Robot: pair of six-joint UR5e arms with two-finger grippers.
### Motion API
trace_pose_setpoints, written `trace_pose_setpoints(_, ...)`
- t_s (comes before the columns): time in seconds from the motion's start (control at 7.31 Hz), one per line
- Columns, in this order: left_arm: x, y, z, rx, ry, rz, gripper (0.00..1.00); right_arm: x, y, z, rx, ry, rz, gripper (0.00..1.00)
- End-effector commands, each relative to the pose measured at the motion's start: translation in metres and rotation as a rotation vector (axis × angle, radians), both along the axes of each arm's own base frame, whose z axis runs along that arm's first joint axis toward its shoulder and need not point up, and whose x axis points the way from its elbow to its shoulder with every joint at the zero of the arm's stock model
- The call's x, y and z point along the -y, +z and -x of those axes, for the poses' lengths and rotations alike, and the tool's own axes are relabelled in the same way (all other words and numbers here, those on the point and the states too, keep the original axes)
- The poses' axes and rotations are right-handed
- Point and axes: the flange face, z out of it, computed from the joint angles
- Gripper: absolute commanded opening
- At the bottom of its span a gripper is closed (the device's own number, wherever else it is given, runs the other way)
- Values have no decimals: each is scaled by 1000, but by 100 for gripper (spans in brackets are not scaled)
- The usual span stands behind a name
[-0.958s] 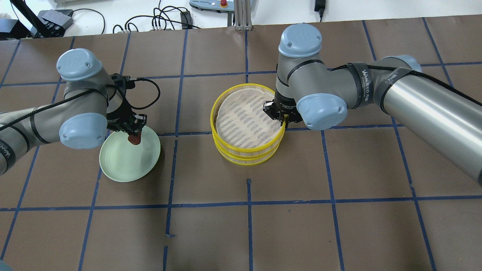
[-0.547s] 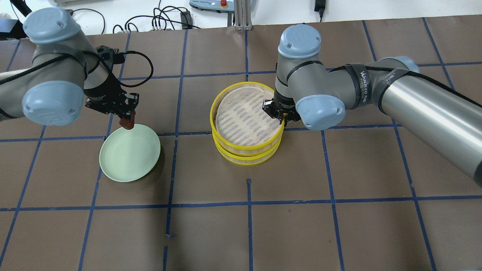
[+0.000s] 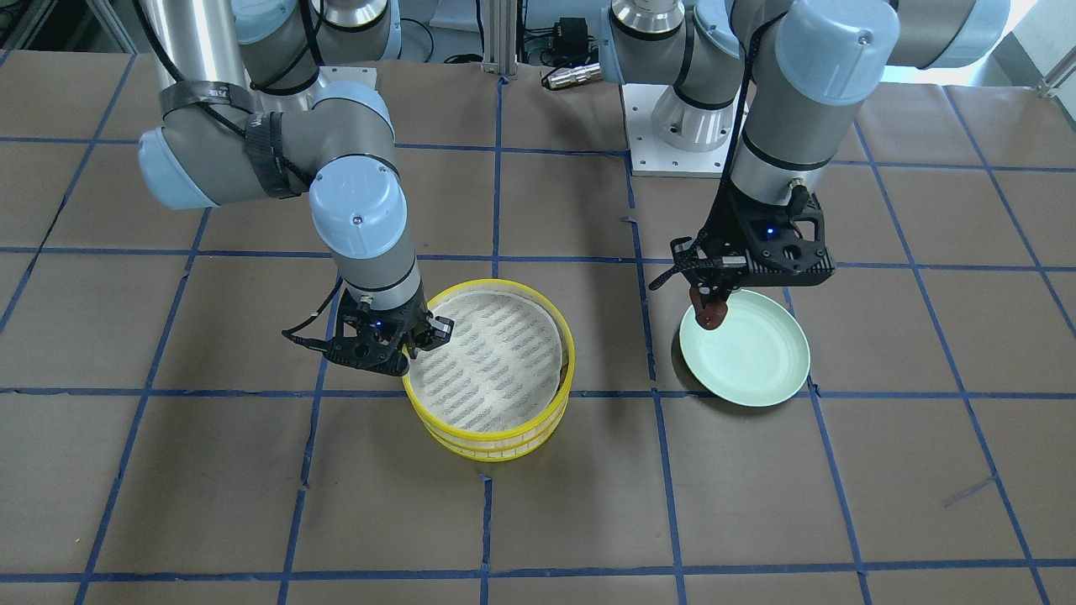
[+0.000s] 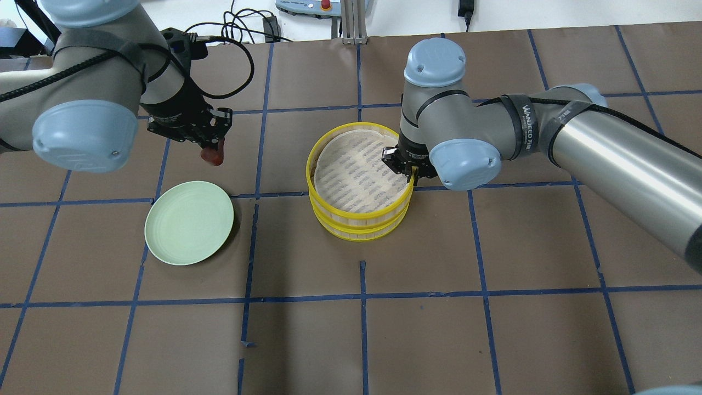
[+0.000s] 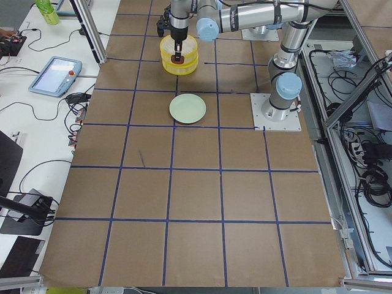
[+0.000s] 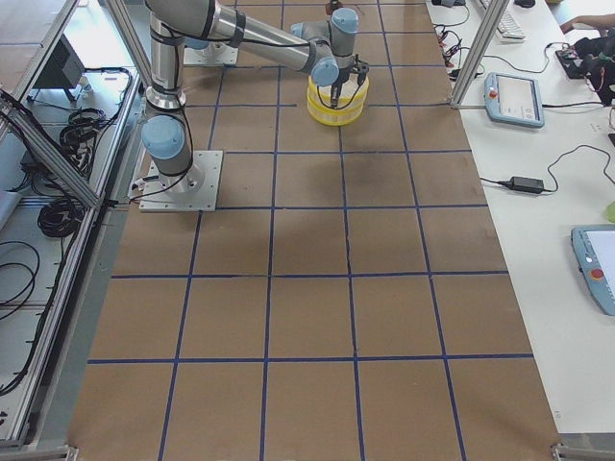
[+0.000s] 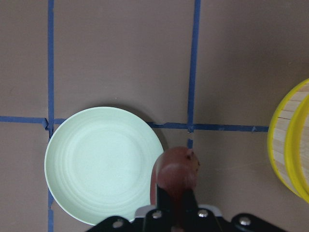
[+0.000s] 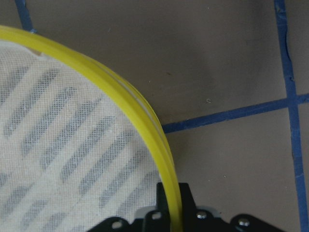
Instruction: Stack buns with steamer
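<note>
The bun (image 3: 710,312) stays held in my left gripper for now, as it hangs right of the cloth liner (image 3: 487,361) in the front view. I should move it about 10 cm across, toward the liner, before letting go.
My left gripper (image 4: 211,149) is shut on the reddish-brown oval bun (image 4: 213,156) and holds it in the air, beyond the pale green plate (image 4: 189,223) and left of the steamer. In the left wrist view the bun (image 7: 177,170) hangs past the plate's (image 7: 96,164) right rim. The yellow steamer (image 4: 359,216) stands as two stacked tiers with a striped cloth liner (image 4: 354,175) on top. My right gripper (image 4: 412,173) is shut on the top tier's rim (image 8: 145,118). The white bun is out of view.
The table is covered in brown paper with a blue tape grid. Cables and a teach pendant (image 4: 307,6) lie past the far edge. The arms' base plate (image 3: 672,139) sits at the robot's side of the table.
My left gripper has lifted the reddish-brown bun off the plate and carried it up and right, toward the steamer. My right gripper has stayed on the steamer rim.
</note>
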Motion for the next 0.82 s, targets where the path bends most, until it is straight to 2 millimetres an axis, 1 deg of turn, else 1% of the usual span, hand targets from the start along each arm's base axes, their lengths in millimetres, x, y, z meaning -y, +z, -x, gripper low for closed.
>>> trace_pose_setpoints(0.0,11,-1,11,-50,-34,71,1,0,1,0,-1,-4,3,100)
trace_pose_setpoints(0.14,11,-1,13,-53,-36,73,1,-1,6,2,-9,6,-1,100)
trace_pose_setpoints(0.27,10,3,17,-79,-44,79,2,4,21,4,-4,12,28,100)
trace_pose_setpoints(0.41,10,-2,20,-106,-47,70,2,6,55,13,-4,53,44,100)
trace_pose_setpoints(0.55,10,1,22,-111,-48,77,2,6,96,23,-12,100,38,100)
trace_pose_setpoints(0.68,10,-1,33,-224,-47,82,2,1,146,53,-15,61,-15,100)
